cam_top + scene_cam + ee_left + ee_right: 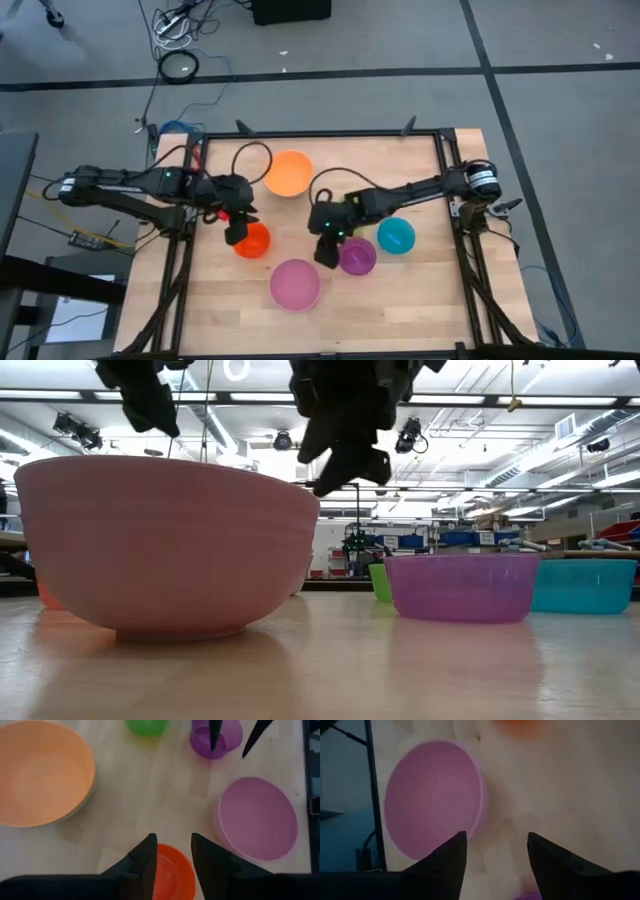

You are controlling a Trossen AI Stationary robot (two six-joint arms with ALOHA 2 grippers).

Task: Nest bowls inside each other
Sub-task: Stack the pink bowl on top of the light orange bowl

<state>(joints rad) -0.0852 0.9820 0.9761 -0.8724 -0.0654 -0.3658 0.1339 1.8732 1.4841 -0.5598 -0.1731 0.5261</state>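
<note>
The robot needs to nest the pink bowl inside the orange bowl [289, 173], so its right gripper should next pick up the pink bowl by its rim [318, 282].
Several bowls rest on their bases on the wooden table: an orange bowl [289, 173] at the far middle, a red-orange bowl [252, 241], a pink bowl [295, 284] nearest the front, a purple bowl [357, 256] and a blue bowl [396, 236]. A small green bowl [146, 726] stands behind the purple one [462, 586]. My left gripper [175, 855] hangs open above the red-orange bowl [170, 877]. My right gripper [327, 250] hangs open above the table between the pink bowl [432, 800] and the purple bowl, touching neither.
A grey edge [84, 806] shows under the orange bowl's rim. Black frame rails [441, 190] run along the table's left and right sides. Bare wood [400, 300] lies at the front right.
</note>
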